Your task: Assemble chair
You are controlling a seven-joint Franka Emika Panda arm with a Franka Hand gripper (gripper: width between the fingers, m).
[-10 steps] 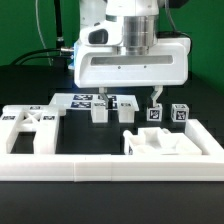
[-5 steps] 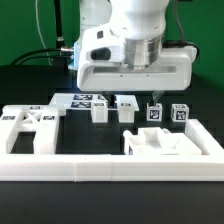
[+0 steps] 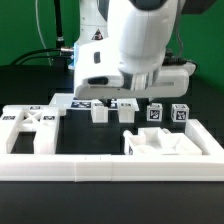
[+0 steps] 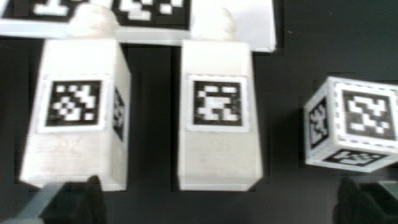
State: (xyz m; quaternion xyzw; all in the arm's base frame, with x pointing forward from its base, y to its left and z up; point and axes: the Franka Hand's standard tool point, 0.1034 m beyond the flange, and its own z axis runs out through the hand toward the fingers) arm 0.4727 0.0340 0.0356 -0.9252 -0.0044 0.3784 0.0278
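I will next grab the leg by its square tagged body with my gripper, so the leg's narrow round end stays free to assemble the chair.
The chair's white parts lie on the black table. In the exterior view the X-braced panel is at the left. Two square legs stand in the middle, two small tagged blocks are to their right, and a larger shaped part is at the front right. The wrist view shows the two legs side by side and one block. My gripper is open and empty, above the legs, with its fingertips spread wide. The arm's hand hides the fingers in the exterior view.
The long white border rail runs along the front. The marker board lies behind the legs and also shows in the wrist view. Cables lie at the back left.
The hand has tilted, its wrist end leaning toward the exterior camera. No part has moved.
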